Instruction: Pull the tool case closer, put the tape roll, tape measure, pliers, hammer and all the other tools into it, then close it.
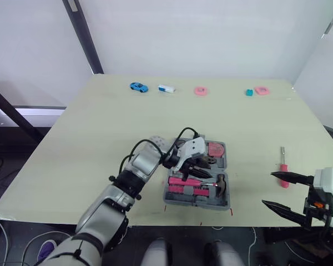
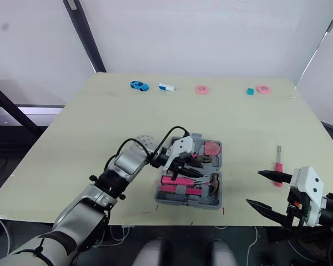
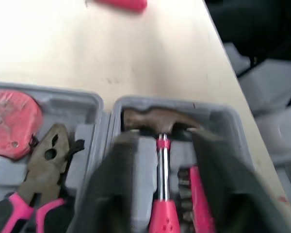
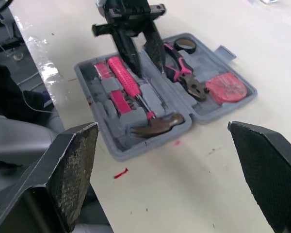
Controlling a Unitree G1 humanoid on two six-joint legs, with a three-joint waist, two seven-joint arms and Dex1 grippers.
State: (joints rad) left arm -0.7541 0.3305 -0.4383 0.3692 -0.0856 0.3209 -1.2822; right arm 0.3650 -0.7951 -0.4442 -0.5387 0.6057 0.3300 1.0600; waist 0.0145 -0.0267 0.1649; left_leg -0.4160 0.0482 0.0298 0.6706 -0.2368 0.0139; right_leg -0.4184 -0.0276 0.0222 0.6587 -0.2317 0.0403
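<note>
The screwdriver has a thick grip and a thin steel shaft (image 1: pixel 283 155), so I should next use my right gripper to grab its pink handle (image 1: pixel 283 168) beside the screwdriver's shaft.
The grey tool case (image 1: pixel 195 203) lies open near the table's front edge. In it are a hammer (image 3: pixel 157 120) with a pink grip, pink-handled pliers (image 3: pixel 44 162), a red tape measure (image 3: pixel 9 121) and a black tape roll (image 4: pixel 185 44). My left gripper (image 1: pixel 190 174) hovers over the case, open, its fingers (image 3: pixel 111 189) straddling the hammer's shaft without closing on it. My right gripper (image 1: pixel 268 189) stands open at the front right edge, holding nothing. A red screwdriver (image 1: pixel 283 166) lies on the table just beyond it, right of the case.
Along the far edge sit a blue toy car (image 1: pixel 138 87), a white object (image 1: pixel 166 88), two pink rings (image 1: pixel 200 91) (image 1: pixel 262 90) and a teal block (image 1: pixel 248 92). A black pole (image 1: pixel 83 36) leans at the back left.
</note>
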